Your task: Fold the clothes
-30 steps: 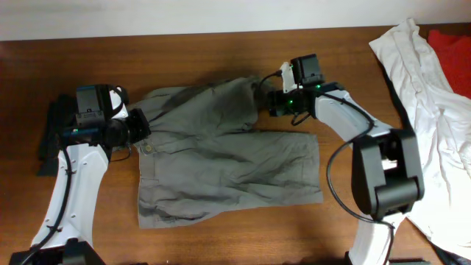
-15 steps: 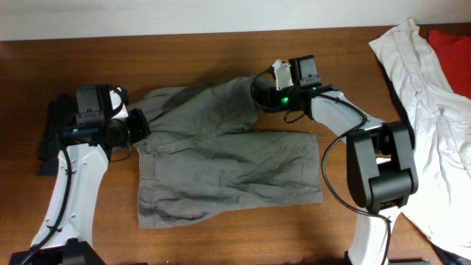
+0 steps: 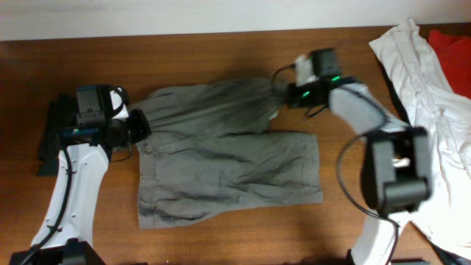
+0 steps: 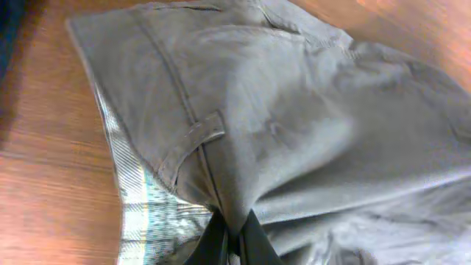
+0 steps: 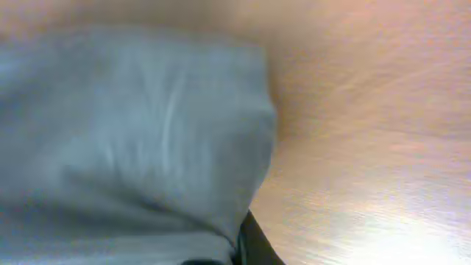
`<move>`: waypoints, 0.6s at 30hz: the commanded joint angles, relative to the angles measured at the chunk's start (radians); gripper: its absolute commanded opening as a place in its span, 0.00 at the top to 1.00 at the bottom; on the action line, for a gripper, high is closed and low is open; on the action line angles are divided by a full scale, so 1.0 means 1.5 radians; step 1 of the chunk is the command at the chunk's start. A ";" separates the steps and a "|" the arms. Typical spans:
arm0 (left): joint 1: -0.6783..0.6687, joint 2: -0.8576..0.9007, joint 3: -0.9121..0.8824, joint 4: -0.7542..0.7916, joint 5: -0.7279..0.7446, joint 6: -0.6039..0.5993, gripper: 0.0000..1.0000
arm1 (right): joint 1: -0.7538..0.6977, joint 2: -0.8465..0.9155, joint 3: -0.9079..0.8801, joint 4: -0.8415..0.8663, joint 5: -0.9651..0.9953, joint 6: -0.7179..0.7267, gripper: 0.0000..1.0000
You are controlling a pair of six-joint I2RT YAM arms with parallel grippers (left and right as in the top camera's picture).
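I need to lower the shorts before my left gripper lets go of them, because the shorts' waistband hangs in a gathered fold from the fingers above the table.
The clothes in play are grey-olive shorts (image 3: 221,154), lying flat in the middle of the table with the waistband to the left and the legs to the right. My left gripper (image 3: 140,126) is shut on the waistband. In the left wrist view its jaws (image 4: 232,237) pinch a fold of cloth beside the pale patterned lining (image 4: 147,213). My right gripper (image 3: 282,93) is shut on the hem of the far leg, which is drawn taut toward it. The right wrist view is blurred; grey fabric (image 5: 147,132) fills its left side, down to the gripper (image 5: 239,249).
A white garment (image 3: 434,110) lies heaped at the right end of the table, with a red one (image 3: 452,40) behind it. A dark object (image 3: 50,136) sits left of my left arm. The table's far edge (image 3: 221,33) meets a pale wall.
My right gripper has shut on the far leg's hem and moved right, pulling that leg out. The left arm has not moved.
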 commanded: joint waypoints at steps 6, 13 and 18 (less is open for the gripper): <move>0.004 -0.003 0.006 0.001 -0.045 0.004 0.99 | -0.060 -0.099 0.115 -0.097 0.090 -0.017 0.47; 0.005 -0.002 0.006 0.018 -0.053 0.003 0.99 | -0.036 -0.074 0.060 -0.165 0.087 -0.017 0.36; 0.005 0.004 0.006 0.018 -0.055 0.003 0.99 | -0.033 -0.071 -0.016 -0.117 0.073 -0.023 0.31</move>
